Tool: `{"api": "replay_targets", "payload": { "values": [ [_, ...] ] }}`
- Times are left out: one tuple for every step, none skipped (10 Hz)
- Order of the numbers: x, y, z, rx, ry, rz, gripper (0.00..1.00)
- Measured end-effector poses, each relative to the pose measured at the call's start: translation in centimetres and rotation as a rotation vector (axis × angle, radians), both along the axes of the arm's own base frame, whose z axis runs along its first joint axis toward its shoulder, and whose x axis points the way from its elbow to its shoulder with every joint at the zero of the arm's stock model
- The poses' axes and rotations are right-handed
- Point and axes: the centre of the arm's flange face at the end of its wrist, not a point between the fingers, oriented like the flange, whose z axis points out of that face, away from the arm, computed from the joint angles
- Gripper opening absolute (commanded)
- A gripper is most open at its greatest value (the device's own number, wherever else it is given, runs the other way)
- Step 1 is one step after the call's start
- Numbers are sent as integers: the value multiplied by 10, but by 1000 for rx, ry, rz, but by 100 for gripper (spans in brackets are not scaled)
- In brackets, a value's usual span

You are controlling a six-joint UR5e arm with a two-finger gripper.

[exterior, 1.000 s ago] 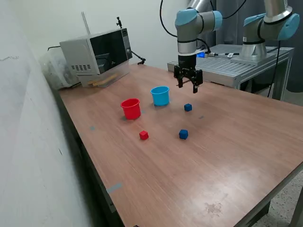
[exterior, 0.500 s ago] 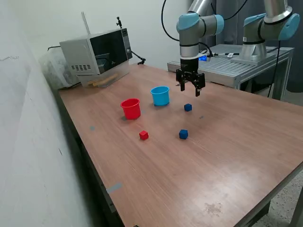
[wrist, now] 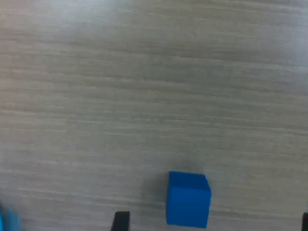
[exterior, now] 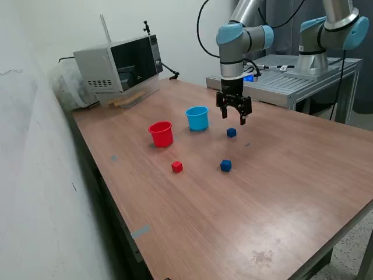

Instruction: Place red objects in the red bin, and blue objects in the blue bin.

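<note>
Next, my gripper takes hold of the dark blue cube by two opposite sides. Then it sorts the cube into the blue bin [exterior: 197, 119].
My gripper [exterior: 233, 118] hangs open and empty just above a dark blue cube [exterior: 231, 132], which also shows in the wrist view [wrist: 188, 198] between my dark fingertips [wrist: 120, 220]. A second dark blue cube [exterior: 225, 165] lies nearer the front. One red cube [exterior: 176, 167] lies in front of the red cup [exterior: 161, 133]; the other red cube is not in view. The light blue cup [exterior: 197, 118] stands to the exterior view's left of my gripper; its edge shows in the wrist view [wrist: 8, 223].
A microwave [exterior: 119, 63] stands at the back on the exterior view's left. A second robot arm [exterior: 326, 35] stands on a metal table [exterior: 285, 79] behind the wooden table [exterior: 262, 198].
My gripper has moved down and slightly toward the nearer dark blue cube. The cubes and cups have not moved.
</note>
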Motion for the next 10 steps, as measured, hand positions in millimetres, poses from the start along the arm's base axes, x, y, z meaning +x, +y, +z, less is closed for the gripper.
{"api": "replay_targets", "payload": {
  "values": [
    [-1,1,-3,-3,-1,-2,100],
    [-1,2,-7,-6,-3,-3,100],
    [-2,3,-11,-9,-6,-2,100],
    [-2,3,-14,-11,-6,-1,100],
    [-3,4,-17,-12,-6,0,100],
    [-4,4,-19,-13,-5,1,100],
    [-4,4,-21,-13,-5,2,100],
    [-4,4,-24,-14,-7,2,100],
    [-4,4,-28,-14,-11,3,100],
    [-4,4,-32,-15,-16,4,100]
  ]
}}
